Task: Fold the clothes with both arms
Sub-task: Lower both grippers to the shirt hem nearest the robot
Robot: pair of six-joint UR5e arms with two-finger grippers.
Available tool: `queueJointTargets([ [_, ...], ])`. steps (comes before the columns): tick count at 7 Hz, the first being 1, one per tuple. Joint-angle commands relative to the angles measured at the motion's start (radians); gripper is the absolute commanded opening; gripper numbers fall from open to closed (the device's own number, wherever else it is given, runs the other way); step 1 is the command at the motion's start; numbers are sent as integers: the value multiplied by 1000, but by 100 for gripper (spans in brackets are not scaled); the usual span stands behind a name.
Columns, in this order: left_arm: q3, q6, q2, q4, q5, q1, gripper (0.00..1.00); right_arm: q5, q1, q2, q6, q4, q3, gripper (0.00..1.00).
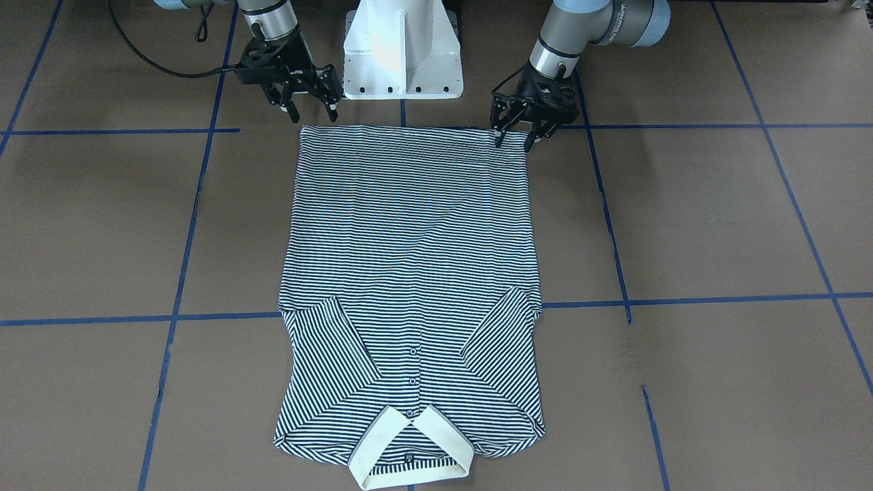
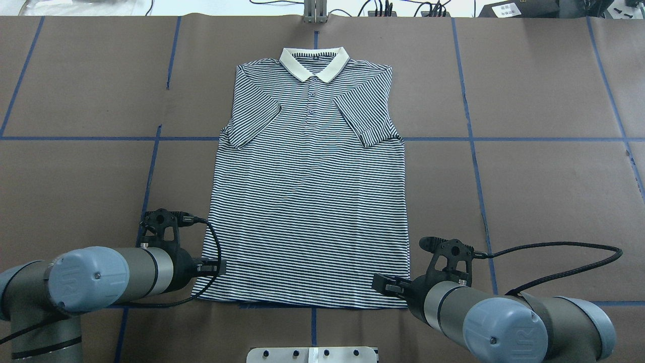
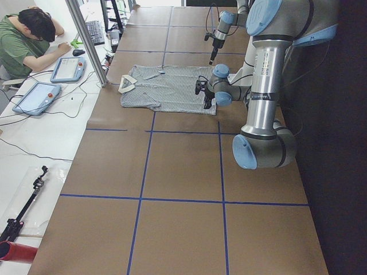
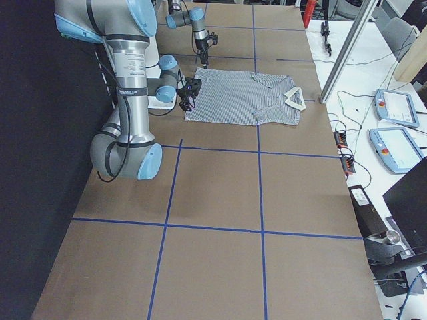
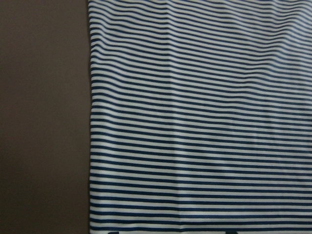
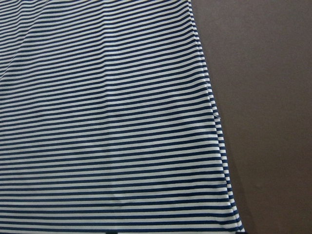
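To fold the striped shirt (image 1: 409, 239), my left gripper next needs to pinch its hem corner (image 1: 520, 138), where the cloth edge is free.
The striped polo shirt (image 1: 409, 239) lies flat and face up on the brown table, both sleeves folded inward. Its cream collar (image 2: 315, 63) is at the far end and its hem is towards the robot. My left gripper (image 1: 515, 140) is open, its fingers standing over the hem corner on my left side; it also shows in the overhead view (image 2: 211, 267). My right gripper (image 1: 312, 112) is open just above the other hem corner and holds nothing; it also shows in the overhead view (image 2: 387, 285). Both wrist views show only striped cloth (image 5: 195, 122) (image 6: 107, 122) and bare table, with just the fingertips at the bottom edge.
The white pedestal base (image 1: 402, 51) stands just behind the hem, between the arms. Blue tape lines (image 2: 473, 151) cross the brown table. An operator (image 3: 23, 40) sits at a side desk with tablets (image 3: 37, 97) beyond the collar end.
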Motion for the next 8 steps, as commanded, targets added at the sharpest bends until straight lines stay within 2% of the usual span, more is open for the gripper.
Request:
queueJointTargets([
  [1,1,-33,24,3,26,47,65,-7,-4,-10,1,0,-2,85],
  [8,14,-44,36,8,29,70,59,-21,-8,-13,1,0,-3,87],
])
